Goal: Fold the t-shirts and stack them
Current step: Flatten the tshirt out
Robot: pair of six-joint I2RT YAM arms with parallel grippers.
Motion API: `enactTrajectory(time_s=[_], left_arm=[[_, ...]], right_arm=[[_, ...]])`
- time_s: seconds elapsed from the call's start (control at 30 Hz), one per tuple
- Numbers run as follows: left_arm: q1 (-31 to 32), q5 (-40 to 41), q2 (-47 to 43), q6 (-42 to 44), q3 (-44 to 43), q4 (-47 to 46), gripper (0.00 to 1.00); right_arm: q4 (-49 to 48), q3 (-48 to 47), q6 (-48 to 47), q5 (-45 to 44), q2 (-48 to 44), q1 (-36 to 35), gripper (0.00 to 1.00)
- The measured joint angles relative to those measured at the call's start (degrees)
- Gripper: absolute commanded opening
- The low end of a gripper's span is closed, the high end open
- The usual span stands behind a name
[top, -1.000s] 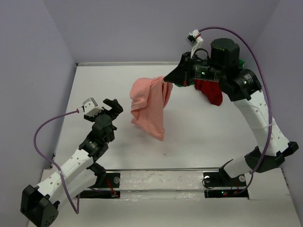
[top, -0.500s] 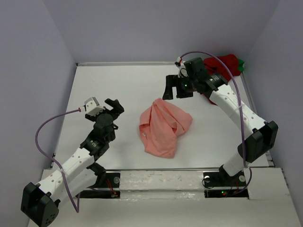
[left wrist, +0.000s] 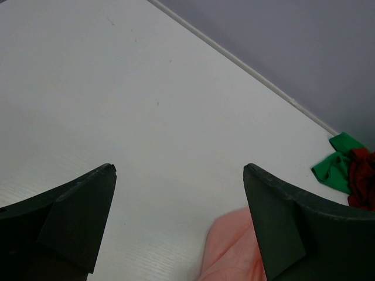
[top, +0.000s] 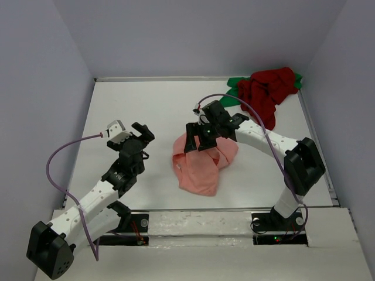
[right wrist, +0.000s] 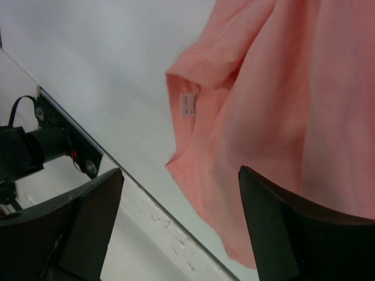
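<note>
My right gripper grabs the crumpled salmon-pink t-shirt by its far edge next. This leaves the rest of the t-shirt free to spread for folding.
The salmon-pink t-shirt lies in a crumpled heap at the middle of the table, its white label showing. My right gripper hovers just over the heap's far edge, open, with the cloth below its jaws and nothing gripped. The dark red t-shirt is bunched in the back right corner on top of the bright green t-shirt. To the left of the pink heap my left gripper stands open and empty. The pink cloth shows beside its right finger.
The table's white near edge strip runs just below the pink heap, with both arm bases along it. Purple walls close in the left, back and right sides. A purple cable loops off the left arm.
My right gripper opened and let the pink t-shirt fall onto the table. It then came down, leftward and toward the front, over the heap. The left arm has barely moved.
</note>
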State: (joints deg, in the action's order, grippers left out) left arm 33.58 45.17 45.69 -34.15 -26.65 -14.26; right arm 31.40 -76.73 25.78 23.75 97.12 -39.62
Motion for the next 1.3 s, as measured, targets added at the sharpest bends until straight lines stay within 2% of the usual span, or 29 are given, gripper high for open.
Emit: enactTrajectory(time_s=[0.5, 1.3], left_arm=[[-2.71, 1.07, 0.42, -3.13, 0.00, 2.10, 0.99], [-2.95, 0.92, 1.49, -3.45, -0.02, 2.16, 0.99]], right_arm=[[-11.17, -2.51, 4.11, 4.17, 11.04, 0.22, 0.82], [-13.92, -3.80, 6.21, 4.48, 17.40, -0.76, 0.82]])
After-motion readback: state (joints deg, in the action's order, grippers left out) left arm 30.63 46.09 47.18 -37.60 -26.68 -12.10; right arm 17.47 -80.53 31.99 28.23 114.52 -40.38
